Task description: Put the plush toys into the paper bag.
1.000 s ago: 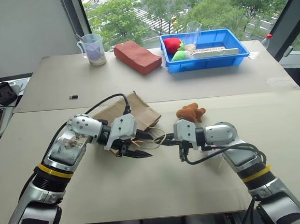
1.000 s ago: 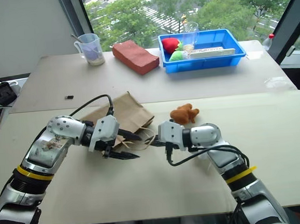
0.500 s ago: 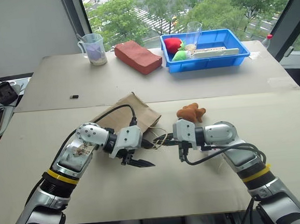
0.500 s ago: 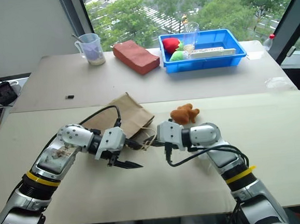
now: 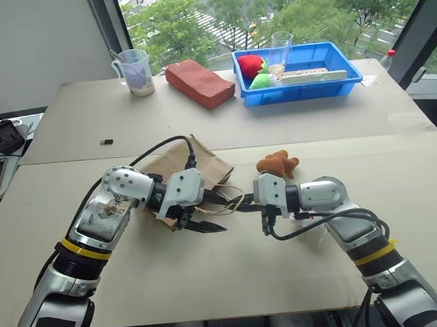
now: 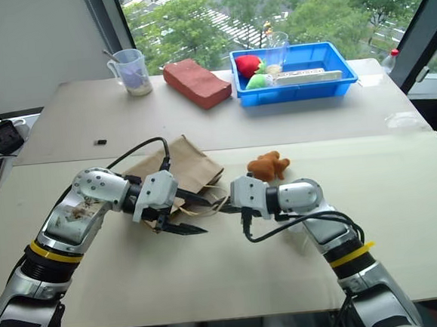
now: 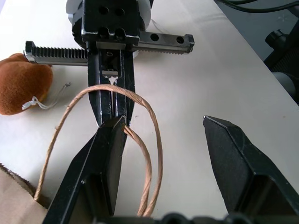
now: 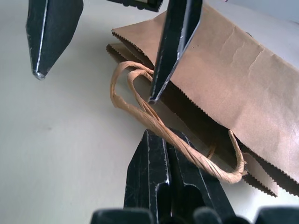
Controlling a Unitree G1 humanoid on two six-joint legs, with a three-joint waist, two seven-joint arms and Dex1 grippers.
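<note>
I need to grab the bag by its upper cord handle [image 5: 241, 194] with my left gripper next. That handle sticks out from the bag's opening, while the bag's paper body [image 5: 207, 167] lies flat.
The tan paper bag [image 5: 197, 164] lies flat on the table, its mouth and looped cord handles [image 8: 140, 109] facing my grippers. My right gripper [image 5: 237, 207] is shut on one handle cord just off the bag's mouth. Beside it, my left gripper [image 7: 163, 120] stands open with the cord loops lying between its fingers, one finger [image 7: 105, 158] against the cord. The orange-brown plush toy [image 5: 277, 163] lies on the table just behind my right wrist, apart from the bag.
At the back stand a blue tray [image 5: 348, 82] with red and green soft toys and a clear glass, a reddish-brown block [image 5: 199, 82] and a measuring jug [image 5: 137, 71]. A small black item [image 5: 107, 142] lies left of the bag.
My left gripper dipped a little toward the table and came back up to nearly where it was. The right gripper has kept still, shut on the handle.
</note>
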